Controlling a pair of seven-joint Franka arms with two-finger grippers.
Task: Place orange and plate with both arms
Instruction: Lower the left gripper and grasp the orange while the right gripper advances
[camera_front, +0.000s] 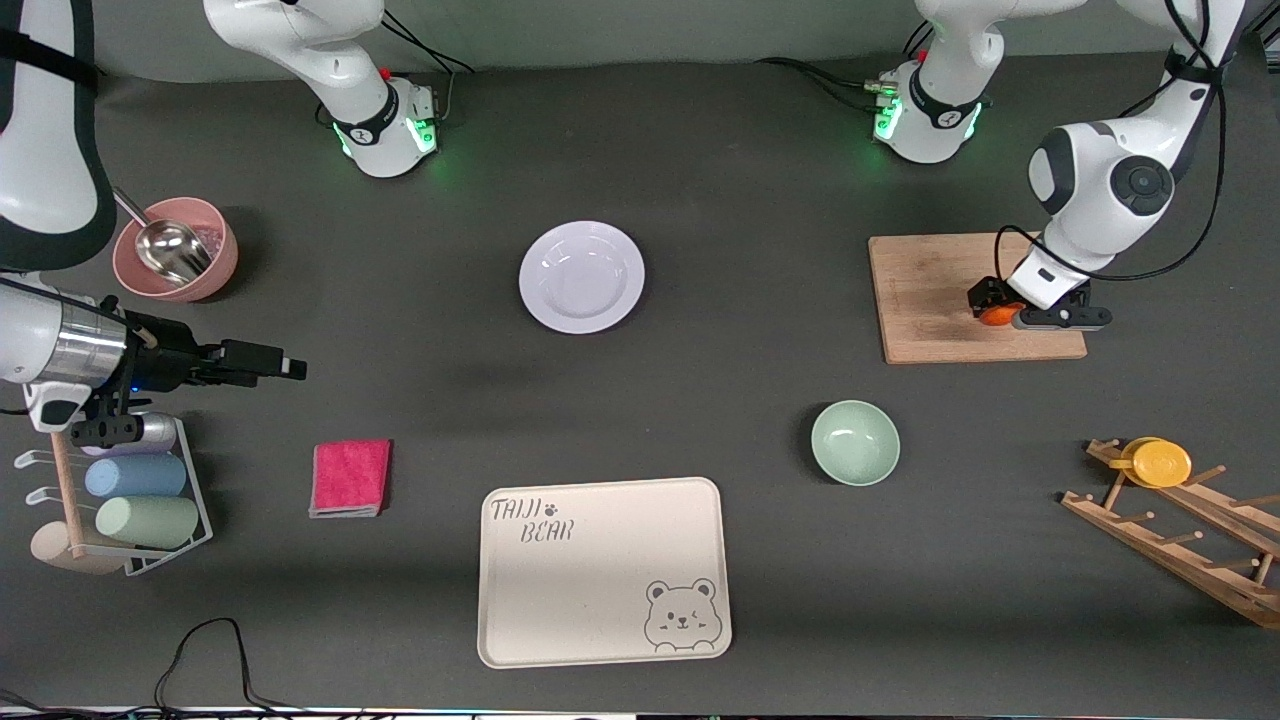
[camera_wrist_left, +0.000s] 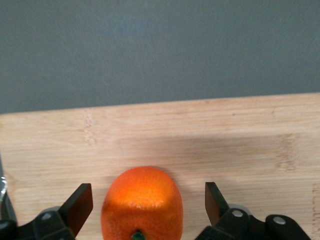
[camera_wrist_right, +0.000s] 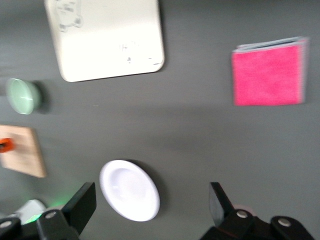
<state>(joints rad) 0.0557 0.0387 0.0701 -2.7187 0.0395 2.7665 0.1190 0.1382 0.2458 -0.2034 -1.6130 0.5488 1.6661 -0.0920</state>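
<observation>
To place the orange (camera_front: 992, 316) on the plate (camera_front: 581, 276), my left gripper will next grab the orange's round sides.
The orange (camera_front: 992, 316) lies on a wooden cutting board (camera_front: 930, 290) toward the left arm's end of the table. My left gripper (camera_front: 1010, 312) is down on the board, open around it. In the left wrist view the orange (camera_wrist_left: 142, 200) sits between the two fingertips (camera_wrist_left: 80, 205) with a gap on each side of it. The lavender-white plate (camera_front: 581, 276) rests bare on the dark table near the middle. My right gripper (camera_front: 292, 368) hangs open and holds nothing, over the table at the right arm's end. Its wrist view shows the plate (camera_wrist_right: 129, 190) far below the gripper (camera_wrist_right: 150, 204).
A cream bear tray (camera_front: 603, 570) lies nearest the front camera, with a mint-green bowl (camera_front: 855, 442) and a pink cloth (camera_front: 350, 477) on either side. A pink bowl with a metal scoop (camera_front: 175, 250) and a cup rack (camera_front: 130, 500) flank the right gripper. A wooden peg rack holds a yellow cup (camera_front: 1160, 462).
</observation>
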